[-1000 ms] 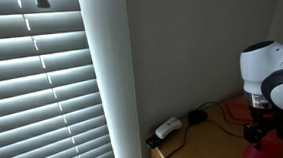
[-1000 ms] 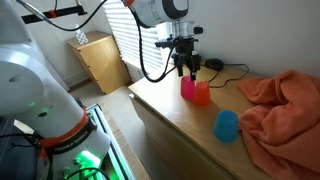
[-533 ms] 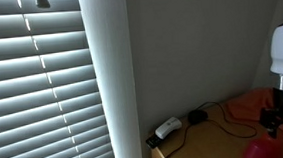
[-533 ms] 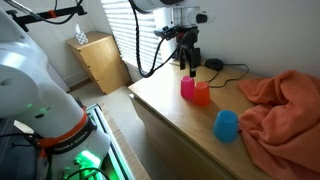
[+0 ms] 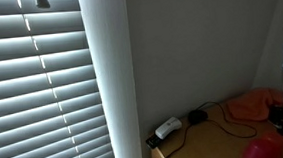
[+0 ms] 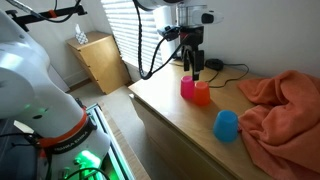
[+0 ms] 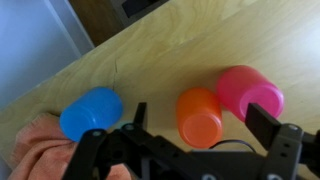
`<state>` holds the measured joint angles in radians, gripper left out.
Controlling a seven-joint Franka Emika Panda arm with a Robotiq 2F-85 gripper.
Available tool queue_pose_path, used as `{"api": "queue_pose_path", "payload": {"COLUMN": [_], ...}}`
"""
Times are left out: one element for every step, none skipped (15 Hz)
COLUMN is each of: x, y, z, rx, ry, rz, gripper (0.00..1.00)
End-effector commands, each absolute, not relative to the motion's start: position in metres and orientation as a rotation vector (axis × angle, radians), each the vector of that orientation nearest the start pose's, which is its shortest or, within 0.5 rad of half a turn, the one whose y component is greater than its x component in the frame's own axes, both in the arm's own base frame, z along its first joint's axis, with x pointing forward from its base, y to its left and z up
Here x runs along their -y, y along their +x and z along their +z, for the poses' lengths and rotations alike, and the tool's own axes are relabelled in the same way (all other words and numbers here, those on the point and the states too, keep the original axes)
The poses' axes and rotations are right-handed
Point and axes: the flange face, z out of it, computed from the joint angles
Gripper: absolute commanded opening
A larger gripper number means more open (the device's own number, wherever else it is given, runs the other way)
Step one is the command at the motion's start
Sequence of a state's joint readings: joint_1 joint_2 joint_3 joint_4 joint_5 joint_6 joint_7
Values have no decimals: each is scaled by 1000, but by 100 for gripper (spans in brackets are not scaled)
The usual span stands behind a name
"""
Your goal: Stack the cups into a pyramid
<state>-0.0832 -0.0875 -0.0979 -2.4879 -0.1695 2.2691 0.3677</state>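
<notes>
My gripper should grab the blue cup across opposite sides near its closed base, so its rim stays free to stack on the orange and pink cups.
Three upturned cups stand on the wooden table [image 6: 170, 105]. A pink cup [image 6: 187, 86] and an orange cup [image 6: 201, 94] touch side by side; a blue cup [image 6: 227, 125] stands apart beside the orange cloth. In the wrist view the blue cup [image 7: 90, 112] is left, the orange cup [image 7: 199, 116] in the middle, the pink cup [image 7: 249, 93] right. My gripper [image 6: 195, 68] hangs open and empty just above the orange and pink cups. In the wrist view the gripper [image 7: 200, 125] has its fingers either side of the orange cup.
A crumpled orange cloth [image 6: 285, 105] covers the table's far end beside the blue cup. A black cable and plug [image 6: 214, 65] lie near the wall. A small white device [image 5: 167, 128] lies by the window blinds. A wooden cabinet [image 6: 98, 60] stands beyond the table.
The gripper has risen from among the pink and orange cups and shifted slightly to the right, towards the blue cup's side. The cups have not moved.
</notes>
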Motion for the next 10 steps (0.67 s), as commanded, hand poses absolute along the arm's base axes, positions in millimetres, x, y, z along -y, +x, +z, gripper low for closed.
{"api": "queue_pose_path", "payload": {"x": [121, 131, 145, 156, 169, 180, 190, 199, 208, 216], "y": [437, 434, 430, 426, 421, 416, 412, 408, 405, 403], "z": [307, 306, 305, 303, 301, 298, 295, 292, 288, 284], "rx": [-806, -855, -903, -969, -1007, -1051, -1087, -1117, -1148, -1167], "ry": [-3122, -3107, -3080, -3062, -3039, -3012, -2989, -2966, -2946, -2928], "rz": [234, 234, 242, 242, 251, 260, 267, 272, 272, 271], "gripper": [100, 100, 100, 100, 100, 100, 100, 100, 100, 100]}}
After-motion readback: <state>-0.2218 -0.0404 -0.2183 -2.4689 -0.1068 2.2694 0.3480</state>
